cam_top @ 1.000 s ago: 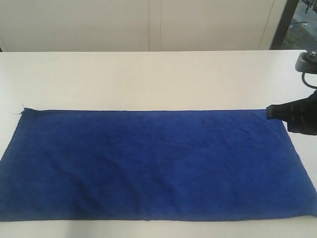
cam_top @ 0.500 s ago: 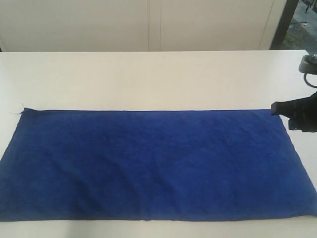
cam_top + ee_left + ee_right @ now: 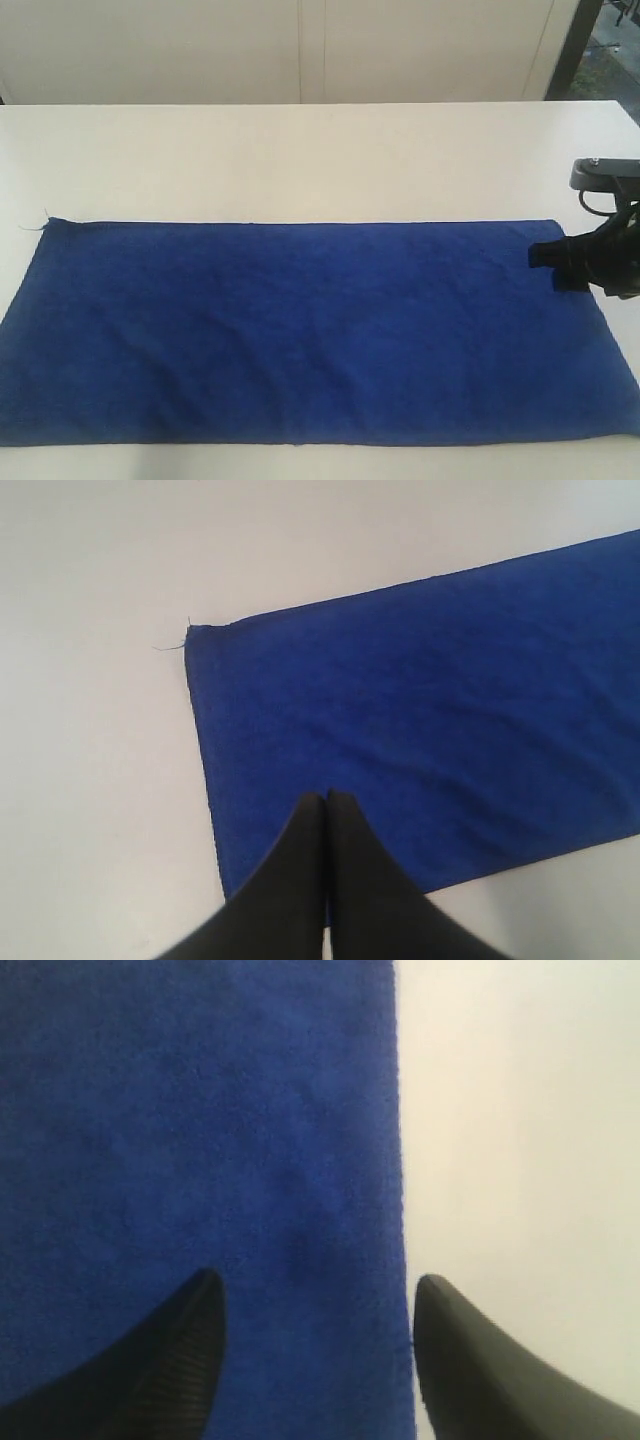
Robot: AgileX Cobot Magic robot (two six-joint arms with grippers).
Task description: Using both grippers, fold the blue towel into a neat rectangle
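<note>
I need to fold the towel into a neat rectangle, so I should next grab the blue towel (image 3: 310,330) by its short edge (image 3: 596,305) with my right gripper.
The blue towel (image 3: 310,330) lies spread flat as a long rectangle on the white table (image 3: 300,160). My right gripper (image 3: 548,262) is open and low over the towel's far right corner. In the right wrist view, the right gripper (image 3: 318,1292) straddles the towel's (image 3: 200,1140) edge, one finger over cloth and the other over bare table. My left gripper (image 3: 327,798) is shut and empty, hovering above the towel (image 3: 430,720) near its front left corner. The left gripper is out of the exterior view.
A loose thread (image 3: 35,224) sticks out at the towel's far left corner. Pale wall panels (image 3: 300,50) stand behind the table's far edge. A dark post (image 3: 572,45) rises at the back right. Bare table surrounds the towel.
The right gripper has opened from shut and moved forward and slightly left, down onto the towel's far right corner. The towel and left gripper have not moved.
</note>
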